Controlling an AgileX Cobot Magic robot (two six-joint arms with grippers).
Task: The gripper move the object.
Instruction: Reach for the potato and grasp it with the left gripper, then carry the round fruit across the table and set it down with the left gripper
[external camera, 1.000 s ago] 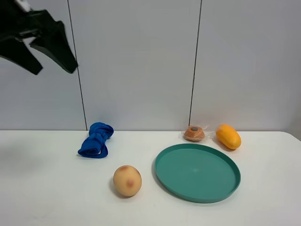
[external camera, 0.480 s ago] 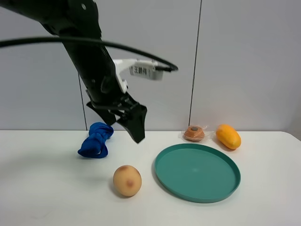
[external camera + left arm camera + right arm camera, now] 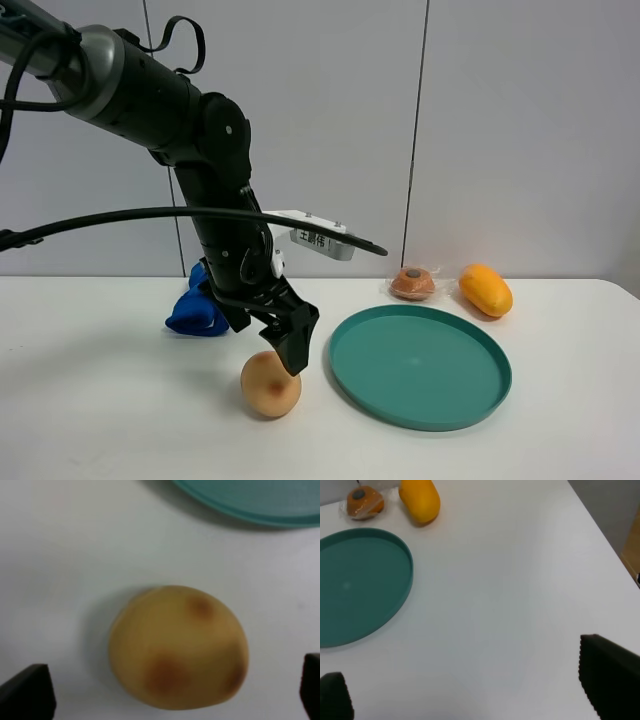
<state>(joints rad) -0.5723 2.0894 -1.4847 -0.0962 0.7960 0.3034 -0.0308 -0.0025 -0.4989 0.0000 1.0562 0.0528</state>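
Note:
My left gripper needs to grip the potato by its rounded body (image 3: 270, 385) (image 3: 177, 647) next, so that I can move the potato across the table.
The object, a tan-yellow potato (image 3: 268, 388) with reddish-brown blotches, lies on the white table left of the teal plate (image 3: 470, 395). My left gripper (image 3: 283, 345), a black claw on a dark arm, hangs just above the potato's top with its jaws open. In the left wrist view the potato (image 3: 177, 652) sits between the two black fingertips (image 3: 27, 692), which stand wide apart and do not touch it. My right gripper (image 3: 470, 690) is open and empty over bare table; it does not show in the exterior view.
A blue crumpled cloth (image 3: 195, 315) lies behind the left arm. A small brown wrapped item (image 3: 412, 283) and an orange fruit (image 3: 485, 290) lie behind the plate, near the wall. The table's right edge (image 3: 600, 525) runs close to the right gripper.
The left arm has swung in from the upper left and come down. Its gripper went from high near the wall to just above the potato. The objects have not moved.

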